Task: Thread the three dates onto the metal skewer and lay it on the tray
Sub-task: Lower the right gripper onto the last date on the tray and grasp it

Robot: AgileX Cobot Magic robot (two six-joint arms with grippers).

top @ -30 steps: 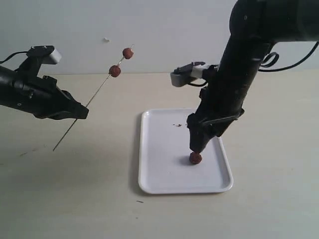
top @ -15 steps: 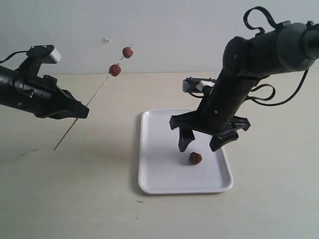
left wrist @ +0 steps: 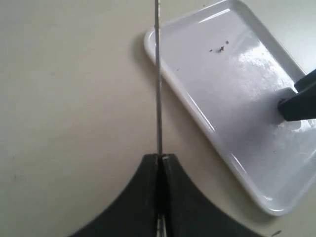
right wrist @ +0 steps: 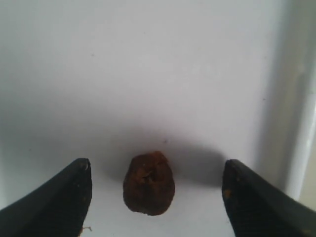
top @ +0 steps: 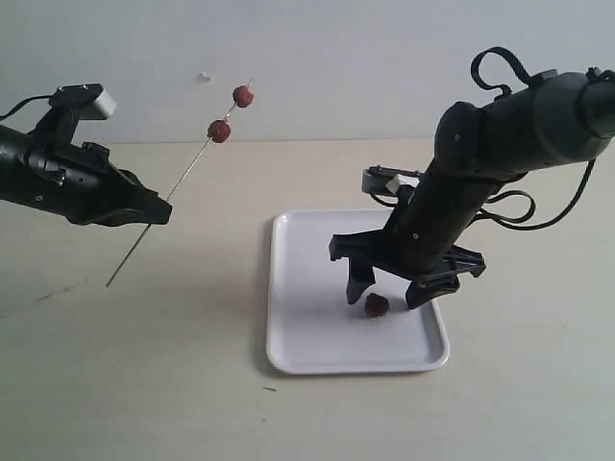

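My right gripper is to pick up the loose date by its rounded sides next. That leaves the date's end free for the metal skewer's tip (top: pixel 252 82).
The thin metal skewer (top: pixel 183 182) slants up over the table, and my left gripper (top: pixel 154 216) is shut on it near its lower end. Two dark red-brown dates (top: pixel 243 96) (top: pixel 220 132) are threaded near its upper tip. The left wrist view shows the skewer (left wrist: pixel 158 74) running out from the closed left gripper (left wrist: pixel 160 157). A third date (top: pixel 376 305) lies on the white tray (top: pixel 307 288). My right gripper (top: pixel 384 298) stands open low over the tray, one finger on each side of this date without touching it. In the right wrist view the date (right wrist: pixel 148 183) sits between the spread fingers of the right gripper (right wrist: pixel 155 165).
The tray's raised rim (right wrist: pixel 301 123) runs close beside one right finger. A few dark crumbs (top: pixel 340 241) lie on the tray's far part. A small dark speck (top: pixel 270 389) lies on the beige table (top: pixel 144 365) in front of the tray.
My right gripper has turned about its wrist so its spread fingers now straddle the date, and it has come down closer to the tray. The left arm and skewer have barely moved.
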